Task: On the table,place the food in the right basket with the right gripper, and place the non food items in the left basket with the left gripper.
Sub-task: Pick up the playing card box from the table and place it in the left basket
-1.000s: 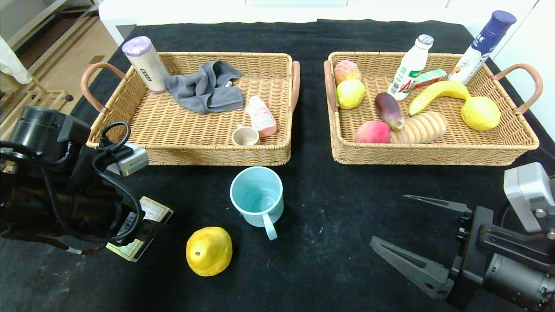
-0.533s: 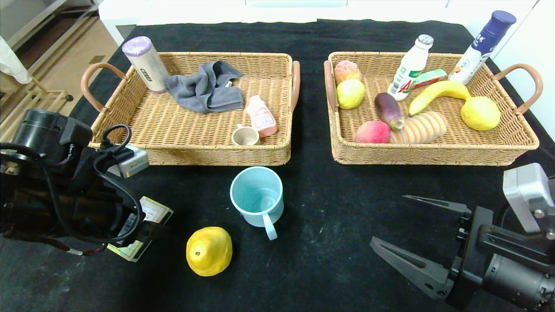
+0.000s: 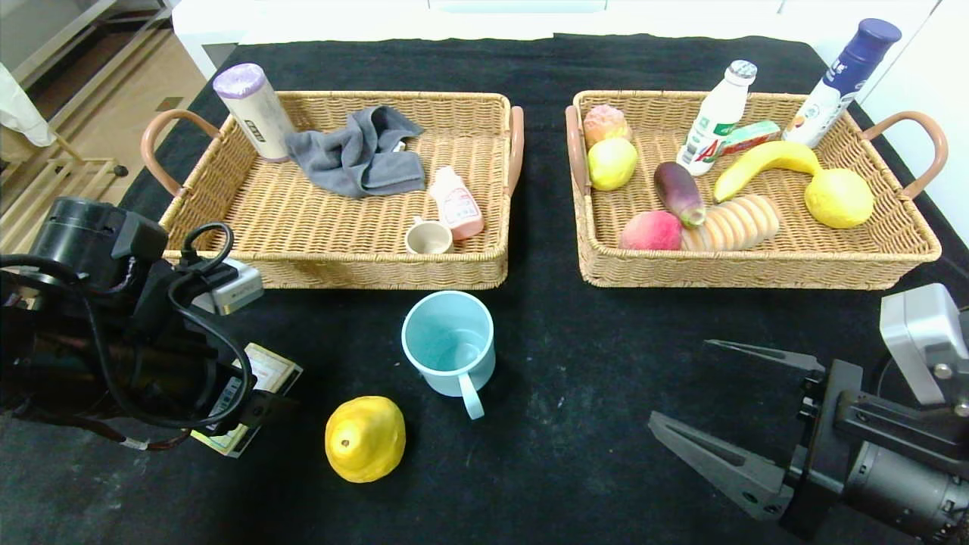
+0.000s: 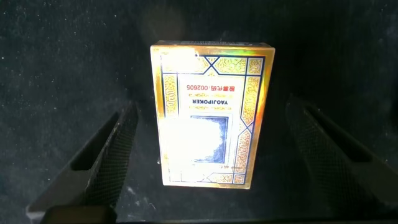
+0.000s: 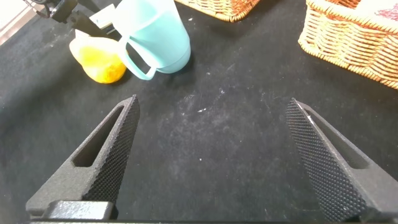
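The fingers of my left gripper reach down beside the card box's long edges, so it is now time to close on the box.
A gold and blue playing card box [image 4: 208, 155] lies flat on the black cloth at the front left [image 3: 266, 369]. My left gripper [image 4: 211, 107] hangs open straight above it, one finger on each side, not touching. To its right a yellow pear-shaped fruit [image 3: 365, 439] and a light blue cup [image 3: 450, 352] stand on the cloth. My right gripper [image 3: 680, 382] is open and empty at the front right, low over bare cloth, with the cup [image 5: 155, 37] and the fruit [image 5: 99, 59] ahead of it.
The left basket [image 3: 341, 269] holds a grey cloth, a cylinder, a pink bottle and a small cup. The right basket [image 3: 757, 274] holds fruit, bread, an eggplant and bottles. Bare cloth lies between the cup and the right gripper.
My left arm has moved slightly down over the card box. The right arm and the objects on the cloth have not moved.
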`<move>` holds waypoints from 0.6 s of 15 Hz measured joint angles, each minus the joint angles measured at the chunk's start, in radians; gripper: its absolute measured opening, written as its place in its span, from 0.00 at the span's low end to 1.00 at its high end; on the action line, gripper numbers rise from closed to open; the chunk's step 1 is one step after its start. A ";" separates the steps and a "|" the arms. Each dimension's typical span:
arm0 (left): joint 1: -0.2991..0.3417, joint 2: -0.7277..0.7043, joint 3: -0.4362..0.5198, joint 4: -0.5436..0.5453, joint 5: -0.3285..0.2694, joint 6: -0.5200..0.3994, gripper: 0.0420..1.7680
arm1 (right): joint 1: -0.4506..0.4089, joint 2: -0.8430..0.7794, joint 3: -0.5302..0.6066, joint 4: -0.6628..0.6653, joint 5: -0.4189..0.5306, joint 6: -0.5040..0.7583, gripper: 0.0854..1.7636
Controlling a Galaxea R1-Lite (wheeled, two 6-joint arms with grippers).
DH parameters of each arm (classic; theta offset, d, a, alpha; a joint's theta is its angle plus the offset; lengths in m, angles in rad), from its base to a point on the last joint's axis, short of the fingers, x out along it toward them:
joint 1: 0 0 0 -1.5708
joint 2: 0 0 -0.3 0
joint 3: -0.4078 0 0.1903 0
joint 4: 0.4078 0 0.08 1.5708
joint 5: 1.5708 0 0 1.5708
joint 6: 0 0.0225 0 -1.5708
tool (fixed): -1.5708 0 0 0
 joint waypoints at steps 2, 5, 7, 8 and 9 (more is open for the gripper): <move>0.000 0.002 0.000 -0.001 0.000 0.000 0.97 | -0.001 0.000 0.000 0.000 0.000 0.000 0.97; 0.000 0.002 0.000 0.000 0.000 0.000 0.97 | -0.001 0.000 0.000 0.000 0.000 0.001 0.97; 0.000 0.002 0.002 0.000 0.000 0.002 0.97 | -0.001 0.000 0.002 0.000 0.000 0.000 0.97; 0.000 0.003 0.002 0.000 0.000 0.002 0.92 | -0.001 0.000 0.003 0.000 0.000 0.000 0.97; 0.000 0.003 0.002 0.000 0.000 0.002 0.81 | -0.001 0.000 0.003 0.000 0.001 0.000 0.97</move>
